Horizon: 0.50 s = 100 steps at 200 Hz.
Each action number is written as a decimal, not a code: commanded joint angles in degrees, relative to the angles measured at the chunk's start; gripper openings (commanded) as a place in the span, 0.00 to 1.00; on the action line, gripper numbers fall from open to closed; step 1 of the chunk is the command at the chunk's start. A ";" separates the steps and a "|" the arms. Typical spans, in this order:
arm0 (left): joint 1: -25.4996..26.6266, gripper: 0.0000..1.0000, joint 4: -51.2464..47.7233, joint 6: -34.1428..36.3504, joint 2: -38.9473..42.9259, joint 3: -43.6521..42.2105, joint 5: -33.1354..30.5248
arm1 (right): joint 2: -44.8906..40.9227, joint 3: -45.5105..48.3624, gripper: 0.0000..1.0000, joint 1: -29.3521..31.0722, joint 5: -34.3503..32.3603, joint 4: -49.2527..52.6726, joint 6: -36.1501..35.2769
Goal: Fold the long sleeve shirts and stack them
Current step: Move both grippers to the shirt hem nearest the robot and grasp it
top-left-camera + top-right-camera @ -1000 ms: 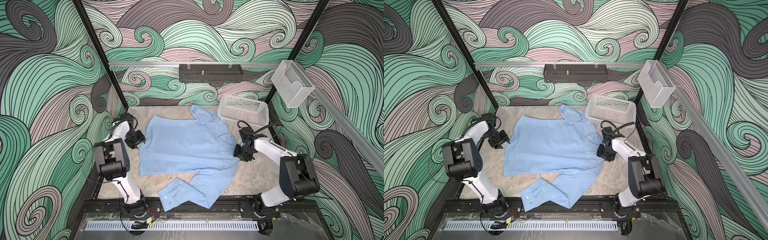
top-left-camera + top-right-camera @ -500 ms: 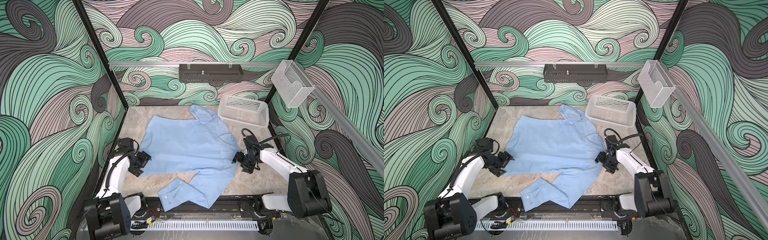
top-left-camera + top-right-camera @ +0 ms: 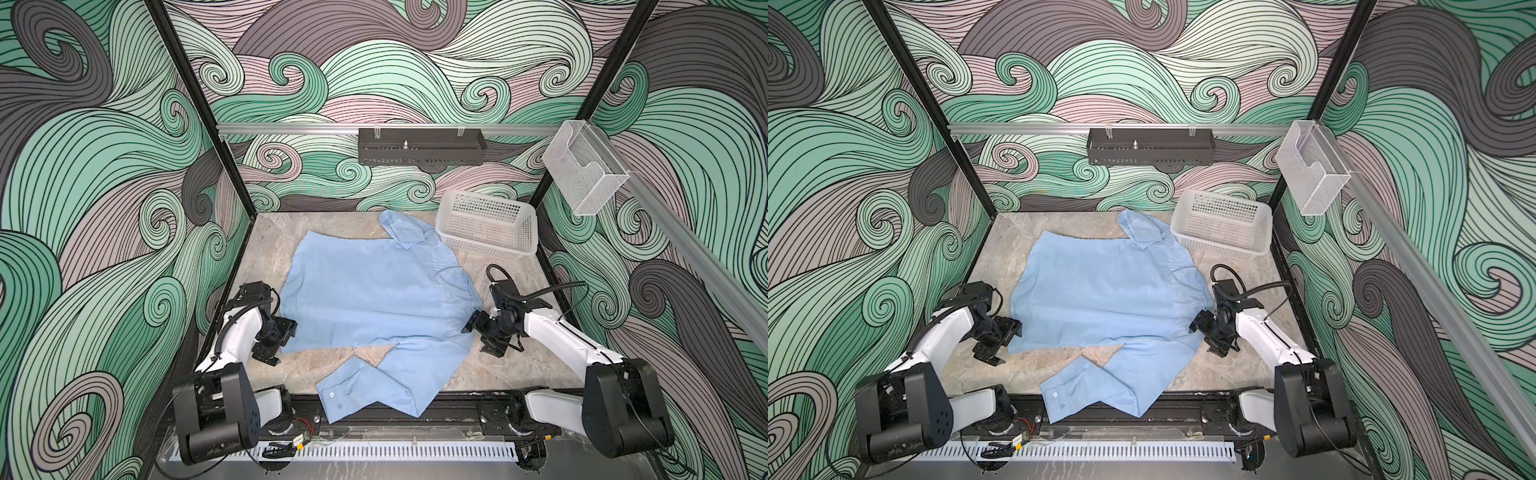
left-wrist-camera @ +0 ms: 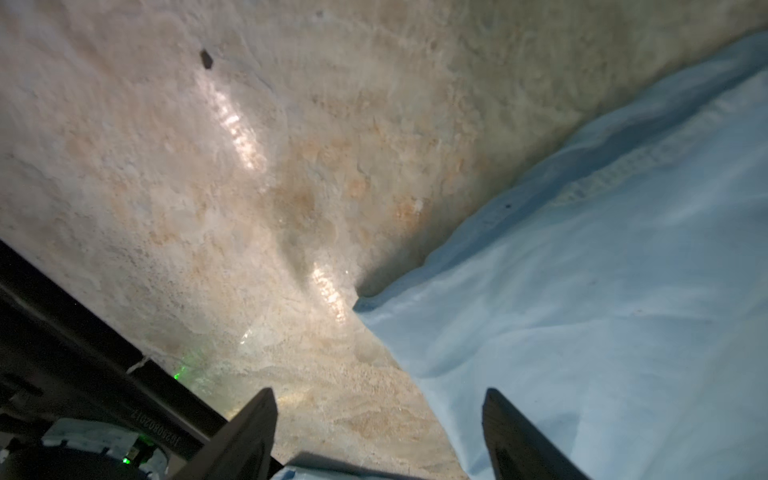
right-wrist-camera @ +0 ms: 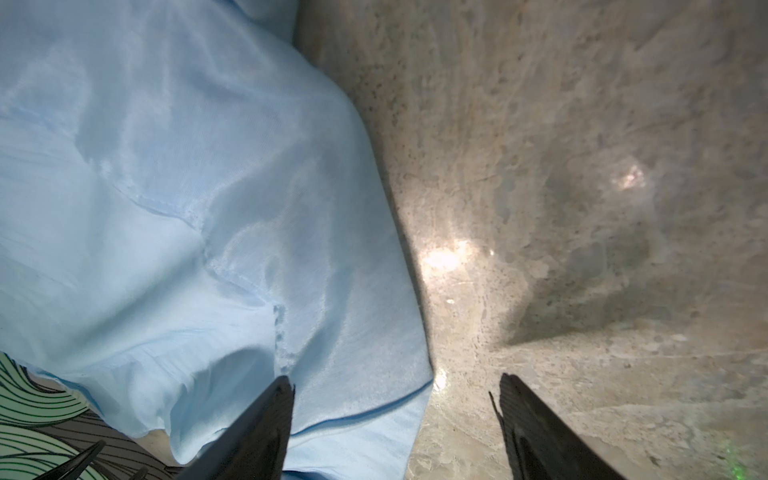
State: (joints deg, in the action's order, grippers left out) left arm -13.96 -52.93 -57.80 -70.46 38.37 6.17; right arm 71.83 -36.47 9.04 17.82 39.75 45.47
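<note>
The left gripper grabs the shirt's near hem corner, opposite my right gripper, next, to fold the shirt's near side evenly over the body of the shirt.
The light blue long sleeve shirt (image 3: pixel 374 291) (image 3: pixel 1100 299) lies spread on the marble table, collar end toward the right. One sleeve is folded across at the front, and its buttoned cuff (image 3: pixel 345 390) overhangs the front edge. My left gripper (image 3: pixel 279 343) (image 3: pixel 1000 343) is open at the shirt's near left corner. In the left wrist view, the gripper (image 4: pixel 380 395) has one finger over the fabric (image 4: pixel 582 311) and one over bare table. My right gripper (image 3: pixel 480 337) (image 3: pixel 1205 337) is open at the shirt's right edge. The right wrist view shows this gripper (image 5: pixel 395 378) straddling the cloth edge (image 5: pixel 187 208) the same way.
A white perforated basket (image 3: pixel 486 226) stands upright at the back right, next to the shirt's other sleeve. A black tray (image 3: pixel 419 145) hangs on the back rail and a clear holder (image 3: pixel 582 174) on the right rail. Patterned walls enclose the table (image 3: pixel 270 241).
Both grippers have moved toward the front along the shirt's left and right edges, the left one farther. The shirt lies as it did.
</note>
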 commanded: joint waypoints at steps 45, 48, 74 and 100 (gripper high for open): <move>0.07 0.49 12.35 -7.40 1.58 -10.38 -0.12 | 0.73 -0.94 0.79 0.08 1.77 -0.26 -0.36; 0.07 0.45 12.65 -7.53 1.94 -10.66 -0.33 | 0.73 -1.08 0.79 0.06 1.78 -0.20 -0.38; 0.07 0.20 14.11 -7.10 3.81 -9.94 -2.17 | 0.27 -2.19 0.79 0.09 1.45 0.72 -0.87; 0.06 0.00 14.17 -5.32 3.85 -7.43 -2.20 | -0.38 -2.63 0.79 0.10 1.75 1.74 -1.00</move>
State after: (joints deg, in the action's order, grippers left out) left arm -13.98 -41.28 -63.92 -66.54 29.21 5.82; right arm 72.23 -37.91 9.04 19.29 39.81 45.17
